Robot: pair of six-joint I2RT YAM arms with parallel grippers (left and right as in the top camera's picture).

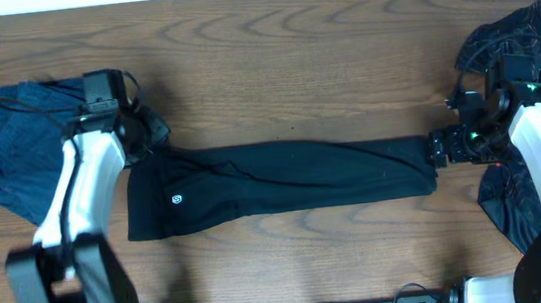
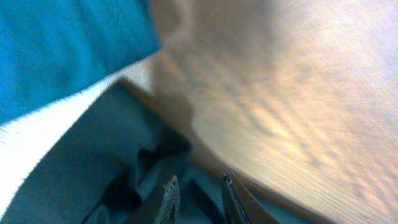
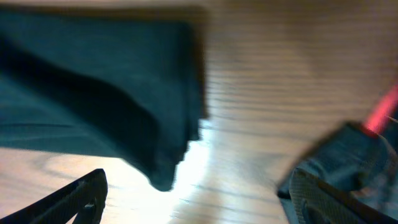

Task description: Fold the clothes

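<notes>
The robot's right gripper should next grab the black shirt by the end opposite the collar, to fold the shirt inward over itself.
The black shirt (image 1: 283,178) lies folded into a long strip across the table, its white ring logo (image 1: 177,198) near the left end. My left gripper (image 1: 144,132) sits over the collar end at the strip's upper left. In the left wrist view its fingers (image 2: 169,199) stand a little apart over rumpled dark cloth (image 2: 81,168), the left gripper (image 2: 199,198) narrowly open. My right gripper (image 1: 436,147) is at the strip's right end. In the right wrist view the right gripper (image 3: 196,196) is wide open over bare wood, the shirt's end (image 3: 93,93) just ahead.
A dark blue garment (image 1: 11,147) is bunched at the far left, right behind the left arm, and shows as blue cloth (image 2: 62,50) in the left wrist view. A swirl-patterned black garment (image 1: 524,43) is heaped at the far right under the right arm.
</notes>
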